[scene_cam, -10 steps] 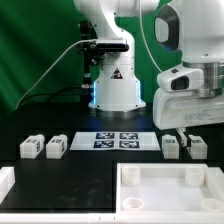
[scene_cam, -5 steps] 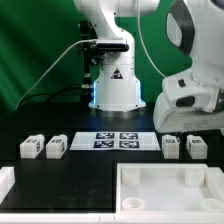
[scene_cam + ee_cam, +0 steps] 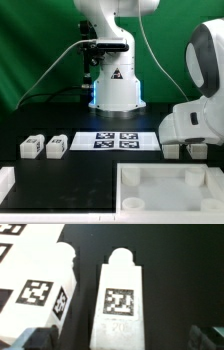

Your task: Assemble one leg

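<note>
The robot's gripper needs to reach the centred leg and grab its tagged body [image 3: 118, 317]. The leg's rounded end then stays free to go into the white panel.
Four small white legs with tags lie on the black table. Two lie at the exterior view's left [image 3: 30, 147] [image 3: 55, 147]. The other two lie at the right, mostly hidden under my hand; only their lower edges show [image 3: 172, 151] [image 3: 198, 150]. In the wrist view one leg [image 3: 122, 297] lies lengthwise between my fingers, and its neighbour [image 3: 40, 286] lies beside it. My gripper [image 3: 122, 339] is open and straddles the centred leg, with a dark gap on each side. Its fingertips [image 3: 35, 339] show only at the frame's corners. In the exterior view the gripper [image 3: 190, 148] is low over the right pair.
The marker board [image 3: 118, 139] lies in the middle of the table. The large white square panel [image 3: 165, 188] sits at the front right, just in front of my hand. A white block [image 3: 5, 185] stands at the front left. The robot base is behind.
My hand has moved down and toward the exterior view's right, and now covers the two right-hand legs. The legs have not moved.
</note>
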Motion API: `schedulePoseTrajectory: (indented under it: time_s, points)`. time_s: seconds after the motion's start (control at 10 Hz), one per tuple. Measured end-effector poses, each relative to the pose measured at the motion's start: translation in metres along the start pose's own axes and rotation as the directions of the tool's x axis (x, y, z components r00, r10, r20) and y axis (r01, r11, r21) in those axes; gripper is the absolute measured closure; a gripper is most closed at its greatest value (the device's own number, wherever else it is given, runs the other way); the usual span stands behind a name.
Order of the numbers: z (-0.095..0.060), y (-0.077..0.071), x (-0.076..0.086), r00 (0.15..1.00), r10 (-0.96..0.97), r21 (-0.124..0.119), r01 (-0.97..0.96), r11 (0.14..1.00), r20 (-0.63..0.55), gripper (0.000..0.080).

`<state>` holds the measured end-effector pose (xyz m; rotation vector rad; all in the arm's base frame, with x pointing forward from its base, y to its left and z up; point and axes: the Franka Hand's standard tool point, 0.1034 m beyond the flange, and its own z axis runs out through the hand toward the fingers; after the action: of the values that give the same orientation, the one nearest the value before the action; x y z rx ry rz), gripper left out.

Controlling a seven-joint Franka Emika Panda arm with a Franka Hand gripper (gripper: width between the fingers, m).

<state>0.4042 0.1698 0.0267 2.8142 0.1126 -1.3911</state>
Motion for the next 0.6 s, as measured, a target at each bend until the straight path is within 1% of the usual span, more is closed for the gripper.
schedulePoseTrajectory:
  time_s: [0.2, 0.5, 0.6]
  points:
    - [0.011, -0.006, 0.002, 1.0, -0.008, -0.01, 0.008, 1.0, 0.009, 0.0151]
    - [0.025, -0.012, 0.0, 1.0, -0.014, -0.026, 0.015, 1.0, 0.027, 0.0151]
    - [0.025, -0.012, 0.0, 1.0, -0.016, -0.026, 0.017, 1.0, 0.026, 0.0151]
